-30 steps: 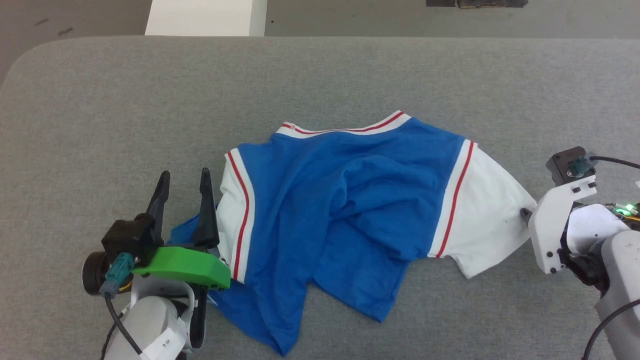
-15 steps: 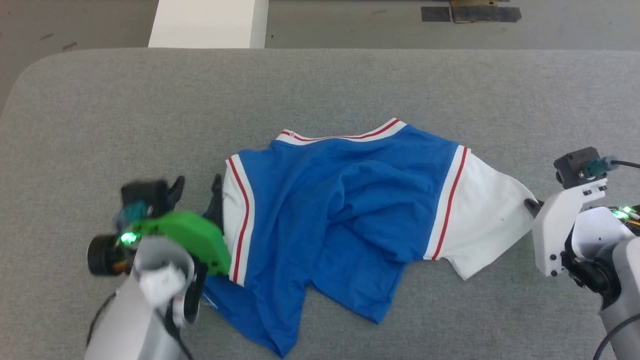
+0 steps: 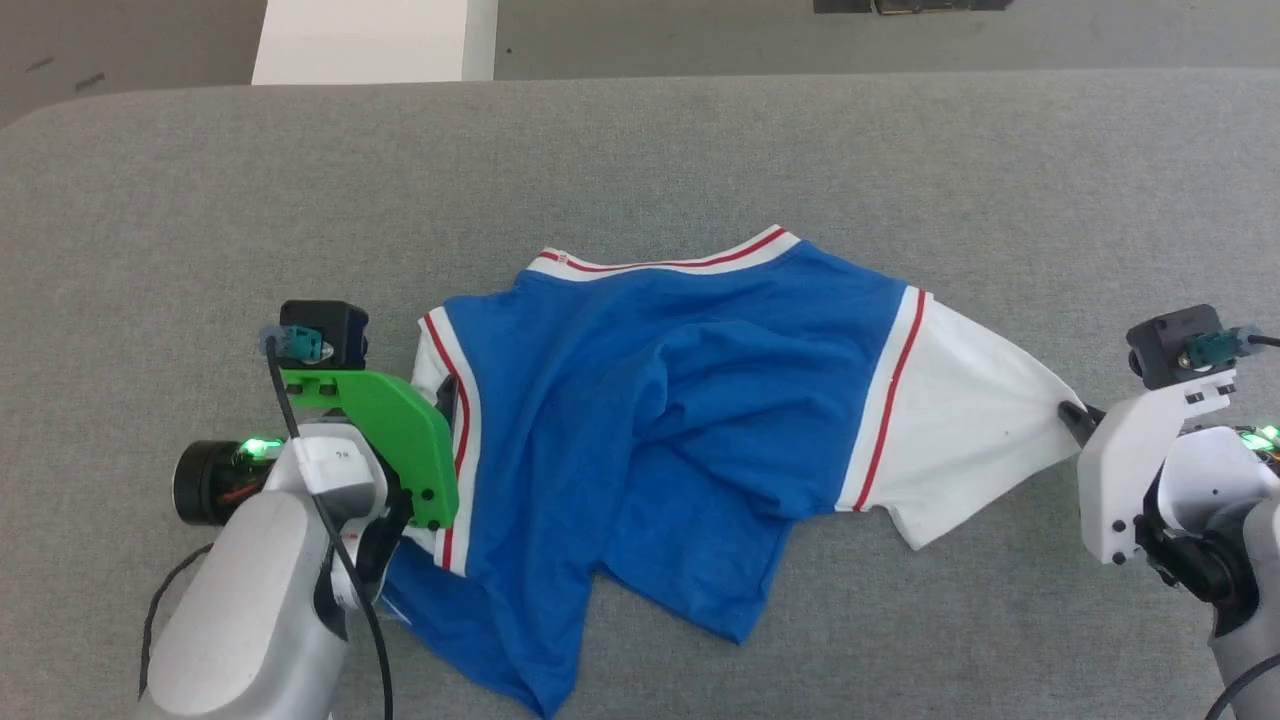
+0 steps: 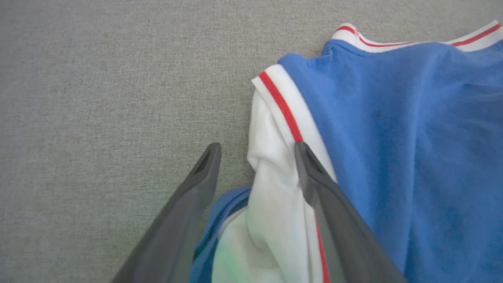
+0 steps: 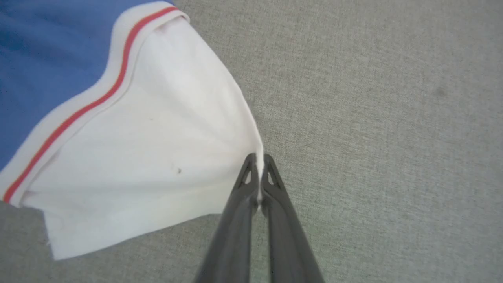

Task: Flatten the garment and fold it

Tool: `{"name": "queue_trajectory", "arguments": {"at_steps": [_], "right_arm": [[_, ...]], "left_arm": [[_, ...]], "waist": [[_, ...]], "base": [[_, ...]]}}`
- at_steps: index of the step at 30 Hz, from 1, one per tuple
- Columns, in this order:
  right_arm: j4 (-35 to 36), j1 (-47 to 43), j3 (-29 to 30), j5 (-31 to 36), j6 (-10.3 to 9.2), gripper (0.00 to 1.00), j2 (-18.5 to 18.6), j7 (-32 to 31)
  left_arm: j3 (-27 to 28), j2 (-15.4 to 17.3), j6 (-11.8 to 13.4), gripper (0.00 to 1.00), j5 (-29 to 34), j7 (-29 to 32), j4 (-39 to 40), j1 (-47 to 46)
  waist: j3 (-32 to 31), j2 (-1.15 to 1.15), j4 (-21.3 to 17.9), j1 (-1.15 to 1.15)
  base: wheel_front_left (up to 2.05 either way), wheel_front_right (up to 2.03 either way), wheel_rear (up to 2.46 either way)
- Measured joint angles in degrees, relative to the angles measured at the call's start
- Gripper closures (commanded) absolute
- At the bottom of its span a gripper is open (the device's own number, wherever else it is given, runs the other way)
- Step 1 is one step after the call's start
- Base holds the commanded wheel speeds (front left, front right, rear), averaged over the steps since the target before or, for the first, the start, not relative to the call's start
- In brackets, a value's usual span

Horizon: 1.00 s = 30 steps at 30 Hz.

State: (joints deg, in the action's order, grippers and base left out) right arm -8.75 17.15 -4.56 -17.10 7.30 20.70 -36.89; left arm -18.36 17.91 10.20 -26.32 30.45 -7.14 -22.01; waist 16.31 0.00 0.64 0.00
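The white sleeve has its bunched fold (image 3: 429, 364) standing up along the striped seam while the blue body (image 3: 540, 420) lies slack, so my left gripper should grab the white sleeve there next.
The garment (image 3: 660, 420), a royal-blue T-shirt with white sleeves and red-and-white trim, lies rumpled on the grey table (image 3: 640, 150). My right gripper (image 5: 258, 159) is shut on the edge of its white right sleeve (image 5: 149, 157), which is pulled taut into radiating creases; in the head view that gripper (image 3: 1075, 412) pinches the sleeve's tip. My left gripper (image 4: 257, 151) stands open over the bunched white left sleeve (image 4: 271, 196), one finger on bare table, the other on the sleeve's striped seam. In the head view its green bracket (image 3: 395, 430) hides the fingers.
The grey fabric-covered table stretches wide all round the shirt. A white block (image 3: 365, 40) stands beyond the far edge on a grey floor. The shirt's lower hem (image 3: 540, 680) trails toward the near edge.
My right gripper has shut on the right sleeve's edge and drawn it taut. My left arm has swung forward and tipped down over the left sleeve. The head camera shifted a little.
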Motion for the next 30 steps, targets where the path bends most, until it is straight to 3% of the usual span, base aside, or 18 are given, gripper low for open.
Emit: {"name": "queue_trajectory", "arguments": {"at_steps": [1, 2, 10, 18, 25, 30], "right_arm": [[0.2, -0.2, 0.3, 0.0, 0.00, 1.00, 0.0, 0.0], [0.3, -0.4, 0.5, 0.1, 0.00, 1.00, 0.0, 0.0], [1.2, -1.3, 2.1, 0.5, 0.00, 1.00, -0.4, -0.2], [1.7, -2.0, 2.7, 0.9, 0.00, 1.00, -1.1, -0.1], [3.3, -2.1, 5.5, 0.2, 0.01, 1.00, -2.0, 2.8], [6.6, 3.5, 9.2, -4.5, 0.00, 1.00, -2.7, 4.1]], "left_arm": [[0.0, -0.1, 0.0, 0.64, -0.2, -0.3, -0.4, 0.1], [0.1, -0.2, 0.0, 1.00, -0.5, -0.7, -0.7, 0.4], [0.6, -1.9, -2.2, 1.00, -4.0, -3.4, -2.1, 0.9], [1.9, -2.2, -2.4, 1.00, -3.9, -8.6, -2.7, 0.8], [6.1, -2.6, -1.6, 1.00, -5.1, -15.5, 3.2, 0.8], [8.4, -2.7, -3.2, 1.00, -7.9, -16.9, 6.1, -2.9]], "waist": [[0.1, 0.00, 0.0, 0.00], [0.1, 0.00, 0.0, 0.00], [-0.2, 0.00, 0.6, 0.00], [-0.6, 0.00, 0.5, 0.00], [-2.3, 0.00, 0.7, 0.00], [-4.1, 0.00, 0.9, 0.00]], "base": [[0.00, 0.00, 0.00], [0.00, 0.00, 0.00], [0.00, 0.00, 0.00], [0.00, 0.00, 0.00], [0.00, 0.00, 0.00], [0.00, 0.00, 0.00]]}}
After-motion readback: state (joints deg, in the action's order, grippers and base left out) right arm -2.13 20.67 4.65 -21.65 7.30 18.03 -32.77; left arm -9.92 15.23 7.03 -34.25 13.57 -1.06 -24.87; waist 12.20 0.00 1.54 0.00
